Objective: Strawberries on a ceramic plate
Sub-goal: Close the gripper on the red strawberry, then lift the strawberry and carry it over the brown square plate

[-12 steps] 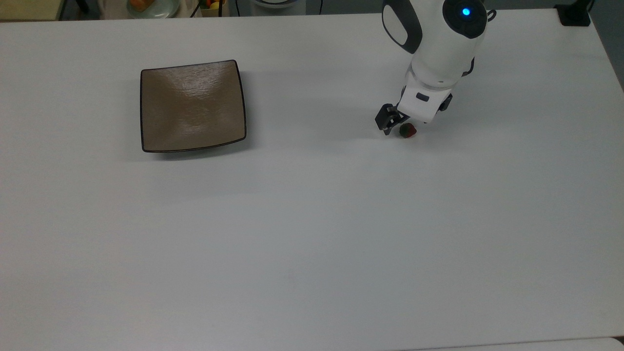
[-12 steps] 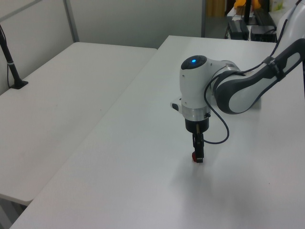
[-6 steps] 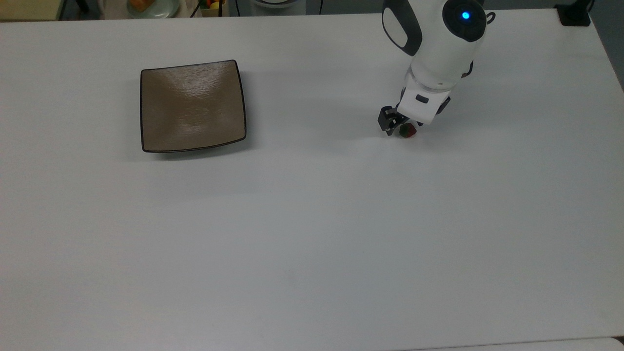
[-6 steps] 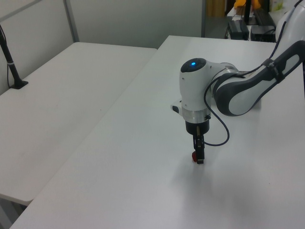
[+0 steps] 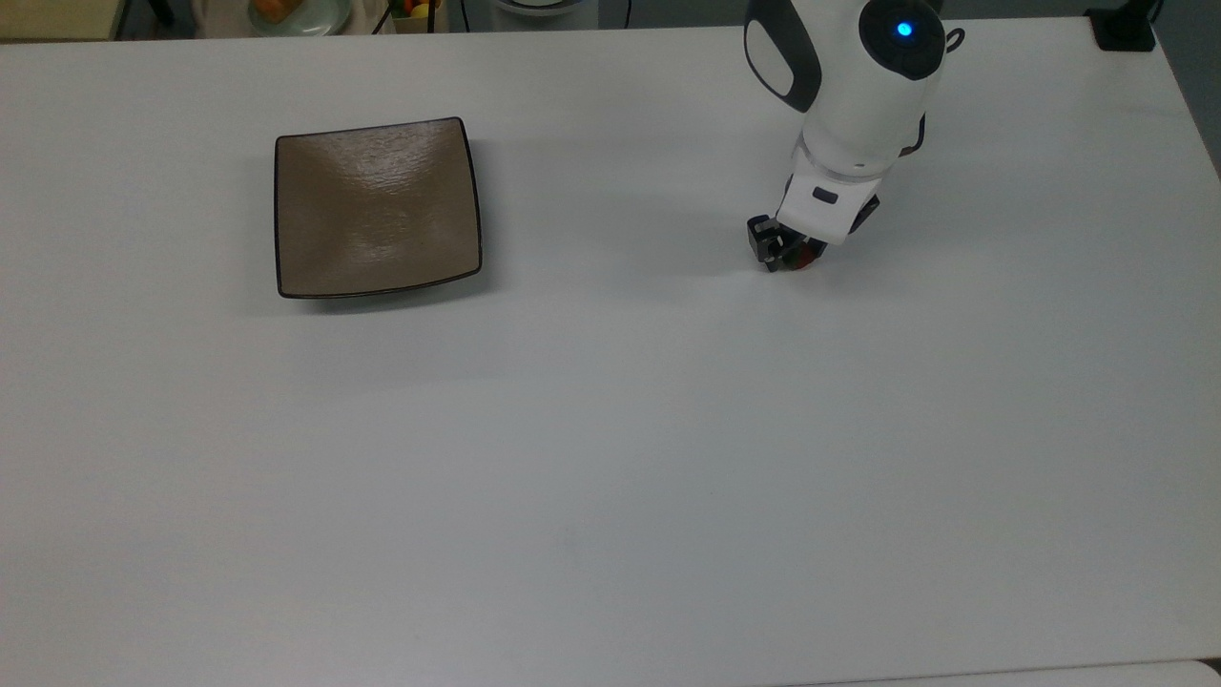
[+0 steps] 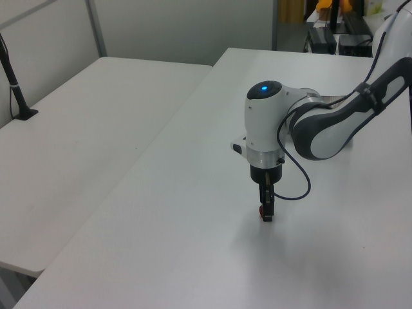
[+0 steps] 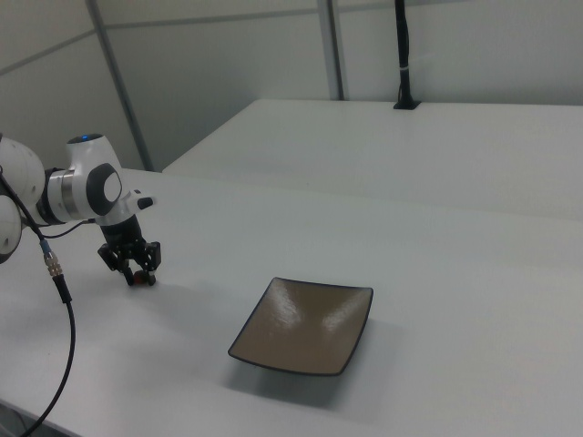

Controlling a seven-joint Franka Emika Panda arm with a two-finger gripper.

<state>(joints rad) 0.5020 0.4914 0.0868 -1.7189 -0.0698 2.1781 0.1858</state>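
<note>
My gripper takes hold of the small strawberry by its red body (image 6: 261,211) next, to set the strawberry on the ceramic plate (image 6: 333,100).
The strawberry (image 5: 803,260) is a tiny red fruit with a dark cap, lying on the white table at the top view's upper right. My gripper (image 5: 790,250) is down at table level around it, fingers open on either side of the fruit, and the black fingers hide part of it. In the right view the strawberry (image 7: 138,278) sits between the spread fingers of the gripper (image 7: 135,271). In the left view the gripper (image 6: 266,215) is seen edge-on, with a red speck of strawberry (image 6: 261,211) at its tip. The square tan-brown ceramic plate (image 5: 377,205) lies bare far to the top view's left and appears in the right view (image 7: 305,325).
A wide stretch of bare white table (image 5: 610,429) separates the plate from the gripper. A black cable (image 7: 56,273) hangs from the arm at the right view's left. A second white table (image 6: 77,148) stands beside this one in the left view.
The gripper has sunk lower around the strawberry and its visible finger has drawn closer to the fruit. The strawberry and the plate have stayed in place.
</note>
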